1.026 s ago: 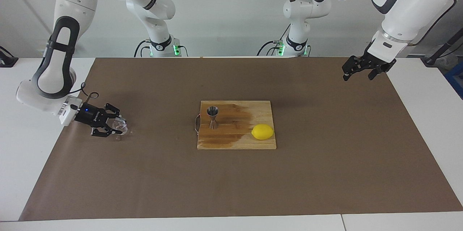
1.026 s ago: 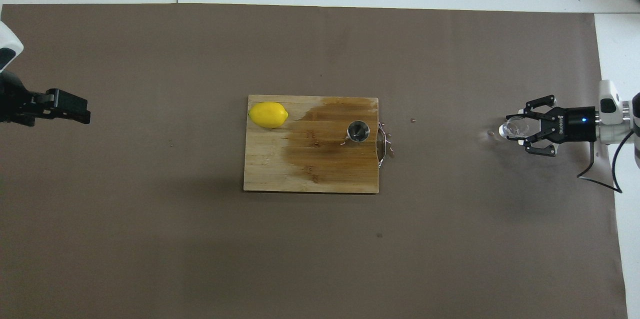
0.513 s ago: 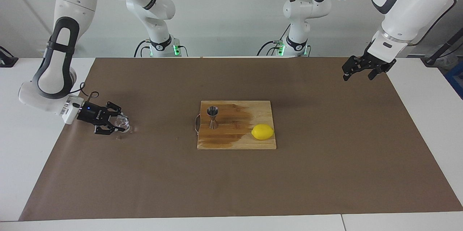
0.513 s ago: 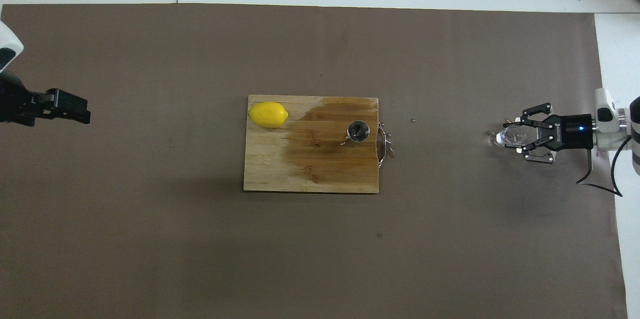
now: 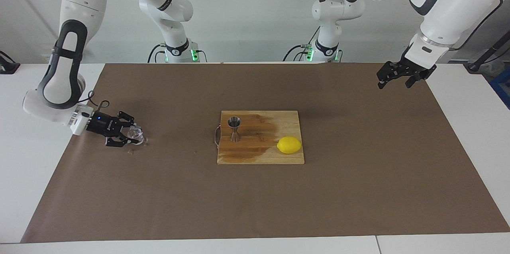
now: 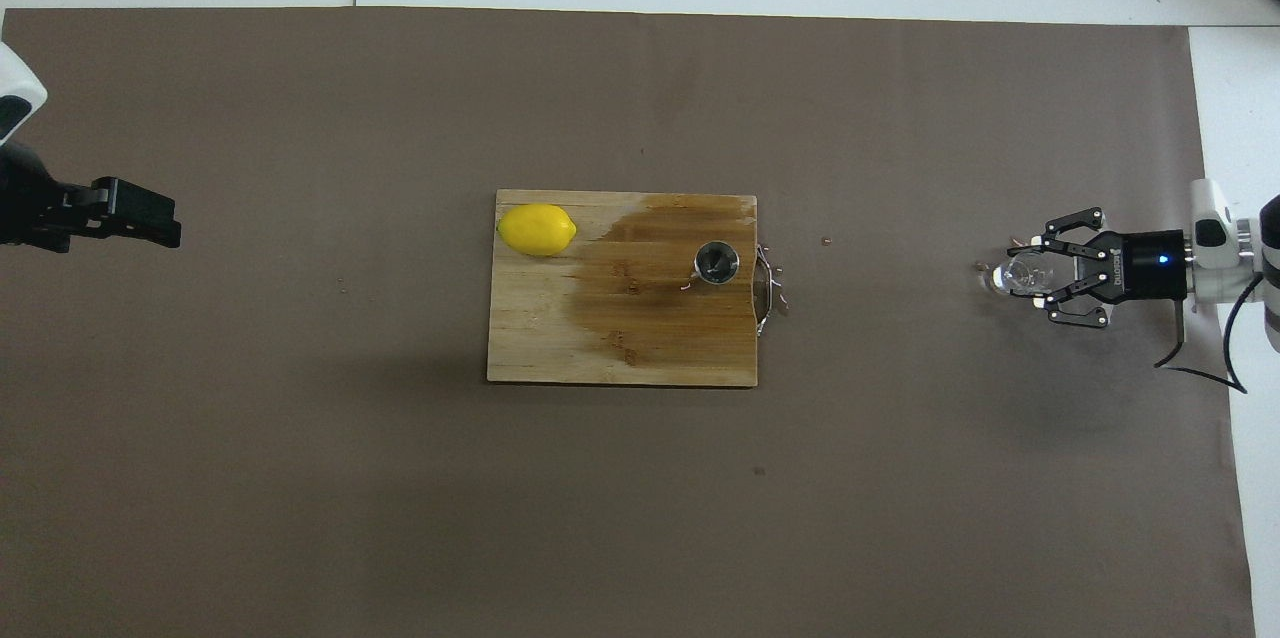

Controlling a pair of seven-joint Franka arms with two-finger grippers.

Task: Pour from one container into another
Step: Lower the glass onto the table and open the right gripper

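Observation:
The clear glass cup is low on the brown mat beside the droplets and would stand, so it is now time for my right gripper to open.
The tiny clear glass cup is low on the brown mat at the right arm's end of the table; it also shows in the overhead view. My right gripper lies level just over the mat, fingers closed around the cup. The steel hourglass jigger stands upright on the wooden board, at the board's end toward the right arm; from above its open mouth shows. My left gripper waits, open and empty, up in the air over the mat's corner at the left arm's end.
A yellow lemon lies on the board's other end. A dark wet stain covers the board around the jigger. A thin wire loop hangs at the board's edge. Small droplets dot the mat beside the cup.
My right gripper's fingers have stayed closed around the glass cup, and the hand has drawn slightly toward the arms' bases and the board. The left arm has not moved.

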